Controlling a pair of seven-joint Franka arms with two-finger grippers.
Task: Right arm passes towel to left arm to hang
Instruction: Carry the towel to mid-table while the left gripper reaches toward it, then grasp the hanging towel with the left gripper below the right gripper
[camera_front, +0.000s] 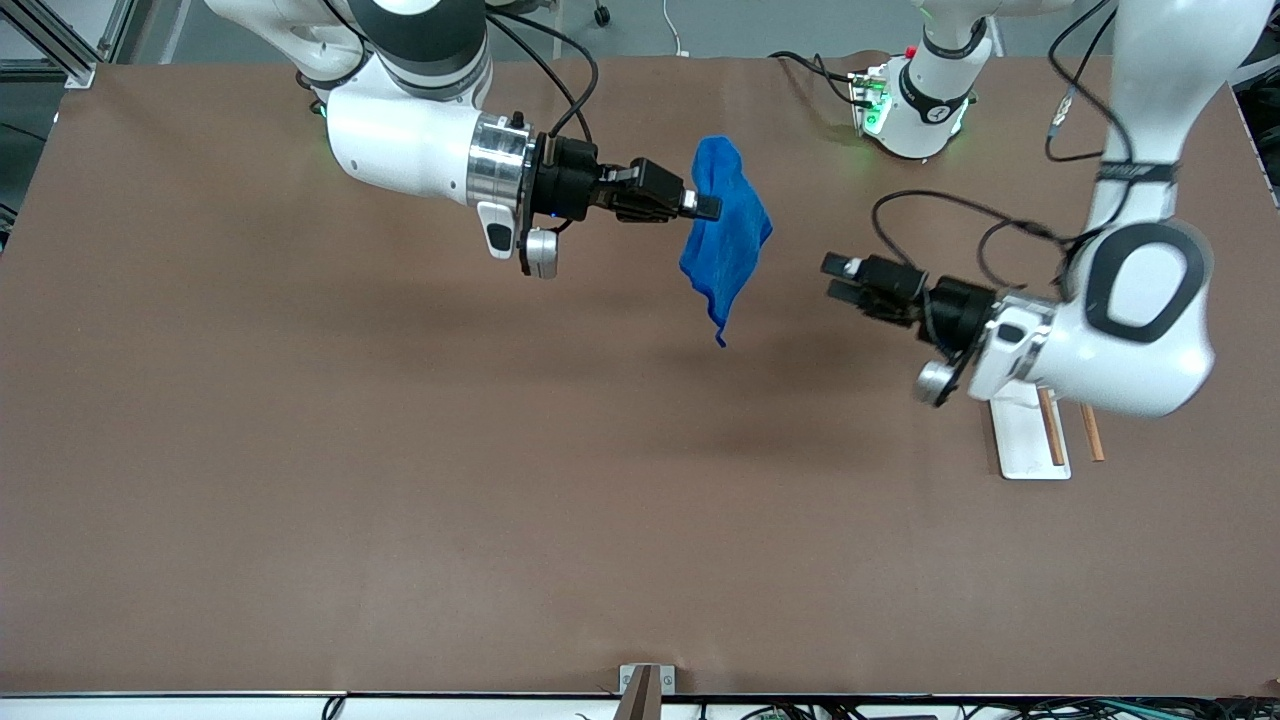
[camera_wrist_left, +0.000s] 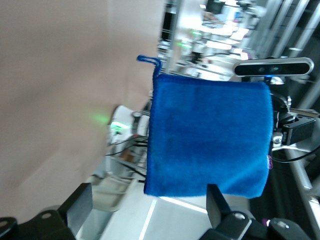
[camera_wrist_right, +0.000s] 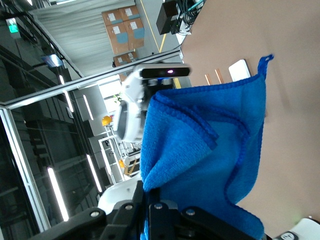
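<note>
The blue towel's hanging loop (camera_front: 720, 337) should stay free, so the robot's left gripper needs to grab the towel by its hemmed edge (camera_front: 758, 244) next.
The bright blue towel (camera_front: 727, 232) hangs in the air over the middle of the table, pinched at one edge by my right gripper (camera_front: 708, 207), which is shut on it. The towel also fills the right wrist view (camera_wrist_right: 210, 155), its thread tail at one corner. My left gripper (camera_front: 834, 277) is open and empty, pointing at the towel with a gap between them. In the left wrist view the towel (camera_wrist_left: 210, 135) hangs flat ahead of the open fingers (camera_wrist_left: 80, 207), not between them.
A white stand with two thin wooden rods (camera_front: 1035, 440) sits on the brown table (camera_front: 400, 480) under the left arm's wrist. The left arm's base (camera_front: 915, 100) with its red knob stands at the table's edge by cables.
</note>
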